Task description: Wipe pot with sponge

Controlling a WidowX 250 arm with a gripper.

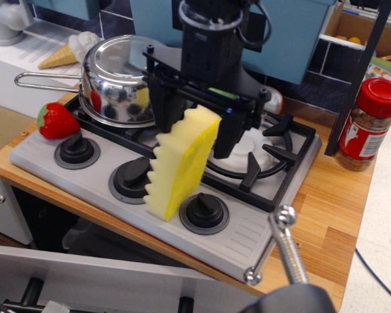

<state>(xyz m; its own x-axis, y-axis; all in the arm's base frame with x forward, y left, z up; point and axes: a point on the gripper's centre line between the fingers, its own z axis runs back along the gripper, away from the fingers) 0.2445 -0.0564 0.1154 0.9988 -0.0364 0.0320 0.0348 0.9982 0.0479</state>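
The robot's gripper should grab the yellow sponge by its upper end (201,117) next, so that it can wipe the shiny steel pot (120,78).
The yellow sponge (179,166) hangs over the stove's front middle, its zigzag edge to the left. My black gripper (195,124) has closed on its upper end. The jaws hold the sponge, one finger (163,111) to the left of the sponge and one (231,134) to the right. The foam fills the gap between them. The shiny steel pot (120,78) sits on the back-left burner, apparently mouth down, with its wire handle (42,79) pointing left. It is behind and to the left of the gripper.
The grey toy stove (111,195) has black knobs along its front. A toy strawberry (55,120) lies at its left edge and an ice-cream cone (68,52) behind the pot. A red-lidded spice jar (371,124) stands right. A metal bar (290,251) rises at the front right.
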